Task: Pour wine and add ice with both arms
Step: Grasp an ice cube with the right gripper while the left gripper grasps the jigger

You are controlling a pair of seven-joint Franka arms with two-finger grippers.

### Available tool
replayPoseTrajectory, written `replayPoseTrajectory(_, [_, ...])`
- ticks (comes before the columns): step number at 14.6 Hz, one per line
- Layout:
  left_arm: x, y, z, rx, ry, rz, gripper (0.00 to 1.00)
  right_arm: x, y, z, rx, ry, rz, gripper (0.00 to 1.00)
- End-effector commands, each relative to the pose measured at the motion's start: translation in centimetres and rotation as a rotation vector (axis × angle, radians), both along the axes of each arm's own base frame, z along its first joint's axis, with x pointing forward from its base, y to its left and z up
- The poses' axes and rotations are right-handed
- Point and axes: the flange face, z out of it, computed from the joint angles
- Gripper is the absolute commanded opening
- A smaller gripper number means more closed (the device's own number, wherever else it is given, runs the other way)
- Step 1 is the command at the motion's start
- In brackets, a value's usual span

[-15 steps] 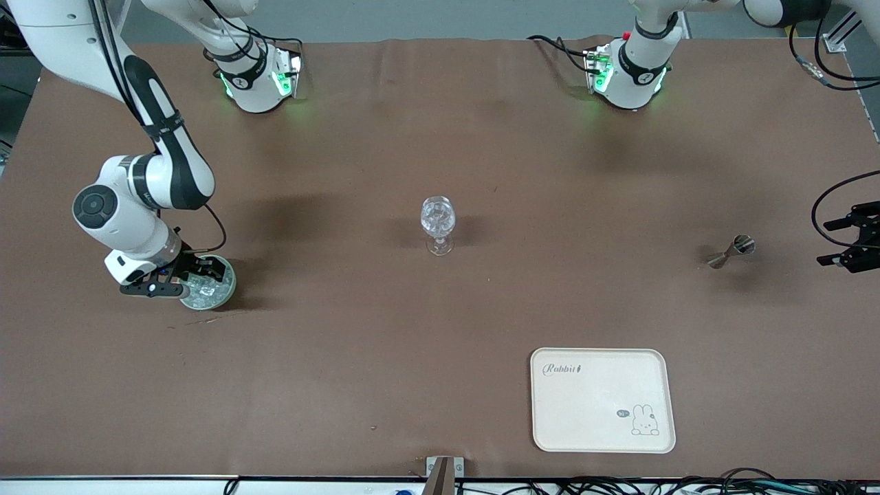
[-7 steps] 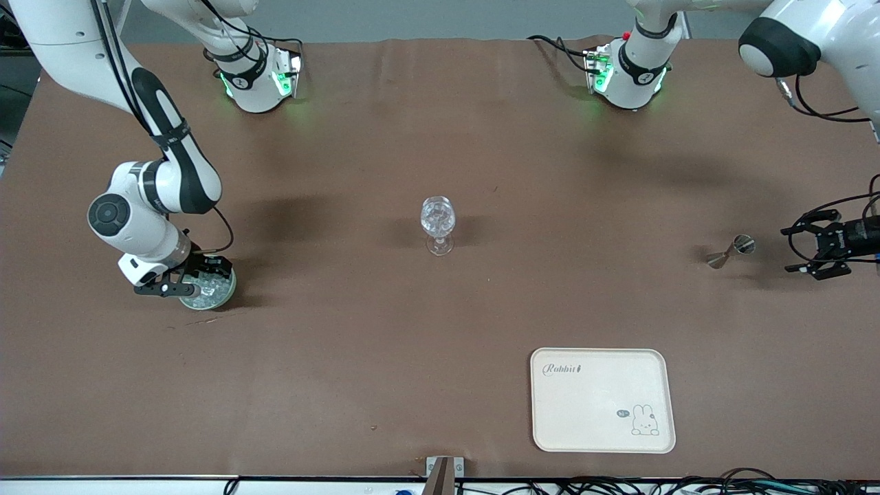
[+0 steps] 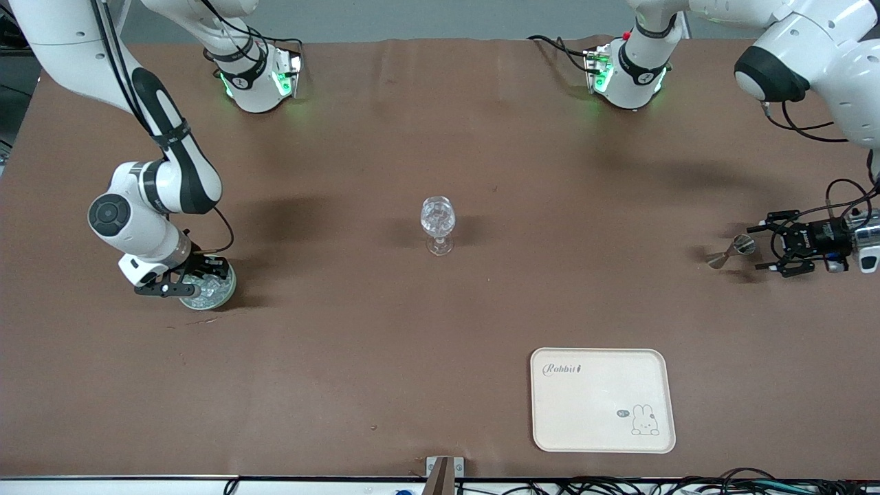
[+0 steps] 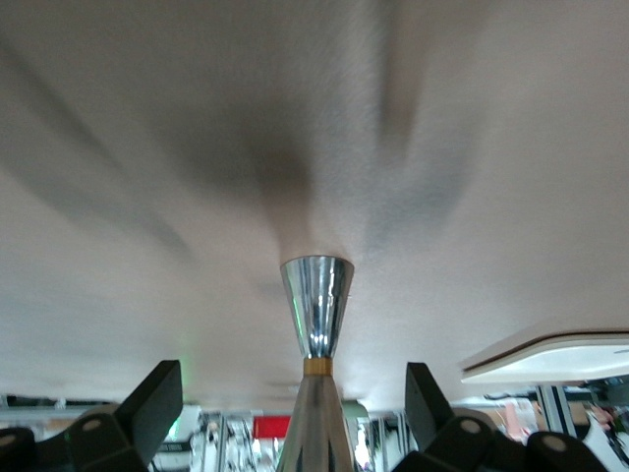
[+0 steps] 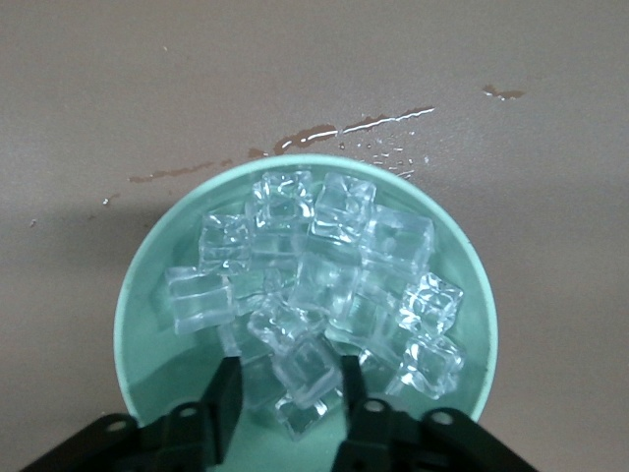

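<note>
My left gripper's fingers stop short of the steel jigger's narrow middle (image 3: pixel 730 253) in the front view, so they should move about 4 cm toward it before closing.
A pale green bowl (image 3: pixel 218 294) (image 5: pixel 147 324) of ice (image 5: pixel 324 265) sits toward the right arm's end of the table. My right gripper (image 3: pixel 197 278) (image 5: pixel 289 391) reaches down into it. Its fingers straddle one ice cube (image 5: pixel 310 369): one touches it and a narrow gap shows at the other. A steel jigger (image 3: pixel 730 251) (image 4: pixel 316 305) stands upright toward the left arm's end. My left gripper (image 3: pixel 763 246) (image 4: pixel 293 382) is level with it, wide open, with the jigger just ahead of the gap. A clear stemmed glass (image 3: pixel 438 223) stands mid-table. The wine is out of view.
A cream tray (image 3: pixel 601 400) with a rabbit print lies nearer the front camera than the jigger. Thin streaks of spilled water (image 5: pixel 334 133) wet the brown mat beside the bowl. Cables trail along the table's front edge.
The left arm swung in from the table's end and brought its open gripper up to the jigger. The right gripper's fingers narrowed around a cube in the bowl.
</note>
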Motion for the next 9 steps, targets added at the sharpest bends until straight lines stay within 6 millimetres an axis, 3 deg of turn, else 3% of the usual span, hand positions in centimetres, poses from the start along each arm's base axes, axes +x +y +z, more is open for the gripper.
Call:
replayPoseTrajectory(1, [-0.4, -1.5, -1.6, -0.070, 0.003, 0.039, 1.00, 0.0, -0.2, 0.4, -0.006, -0.006, 0.002, 0.27])
replayPoseTrajectory(3, [-0.9, -2.0, -2.4, -0.092, 0.004, 0.055, 1.00, 0.3, -0.1, 0.7, -0.005, -0.011, 0.000, 0.16])
replayPoseTrajectory(6, [-1.4, -2.8, -3.4, -0.132, -0.005, 0.093, 0.87, 0.8, -0.2, 1.2, -0.008, 0.018, -0.005, 0.13])
replayPoseTrajectory(9, [-2.1, -2.0, -3.0, -0.178, -0.017, 0.114, 0.81, 1.7, -0.1, 2.6, -0.012, 0.087, -0.032, 0.12])
